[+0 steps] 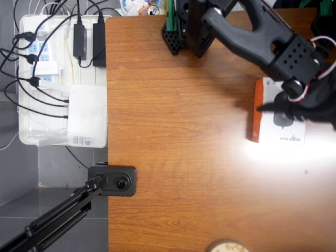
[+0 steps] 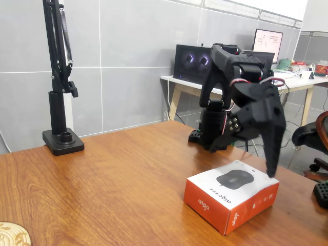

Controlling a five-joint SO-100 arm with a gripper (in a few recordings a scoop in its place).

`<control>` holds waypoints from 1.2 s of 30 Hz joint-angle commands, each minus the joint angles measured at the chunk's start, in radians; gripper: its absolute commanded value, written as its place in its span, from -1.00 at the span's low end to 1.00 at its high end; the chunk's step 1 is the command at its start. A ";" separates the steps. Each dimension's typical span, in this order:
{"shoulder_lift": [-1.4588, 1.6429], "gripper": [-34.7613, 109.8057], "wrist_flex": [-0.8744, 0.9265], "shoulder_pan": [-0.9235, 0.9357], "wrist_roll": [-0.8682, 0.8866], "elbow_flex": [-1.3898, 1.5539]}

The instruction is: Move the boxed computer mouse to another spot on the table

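The robot's gripper will grab the boxed computer mouse [image 1: 278, 126] by its long sides next. Then it can move the box to another spot on the tabletop.
The boxed computer mouse [image 1: 278, 126] [image 2: 230, 197] lies flat on the table [image 1: 173, 131] [image 2: 113, 179] near its right edge in the overhead view. It is a white box with a dark mouse pictured on top and orange-red sides. My black gripper [image 1: 287, 107] [image 2: 253, 148] hangs right over the box and is open. One long finger [image 2: 273, 148] points down and reaches the box's far top edge. The other finger [image 2: 234, 124] is raised above the lid. The gripper hides part of the box top in the overhead view.
The arm's base [image 1: 184, 26] [image 2: 210, 128] stands at the table's back. A white tray [image 1: 26, 139] of power strips, cables and a white device [image 1: 86, 113] sits off the left edge. A camera on a black boom [image 1: 115, 181], a stand base [image 2: 62, 141] and a round coaster [image 1: 228, 247] [image 2: 10, 233] are also here.
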 commanded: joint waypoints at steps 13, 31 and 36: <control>-0.118 0.95 -0.137 -0.061 -0.057 0.121; -0.264 -0.52 0.259 0.061 0.040 -0.189; -0.313 -0.52 0.273 0.127 0.075 -0.460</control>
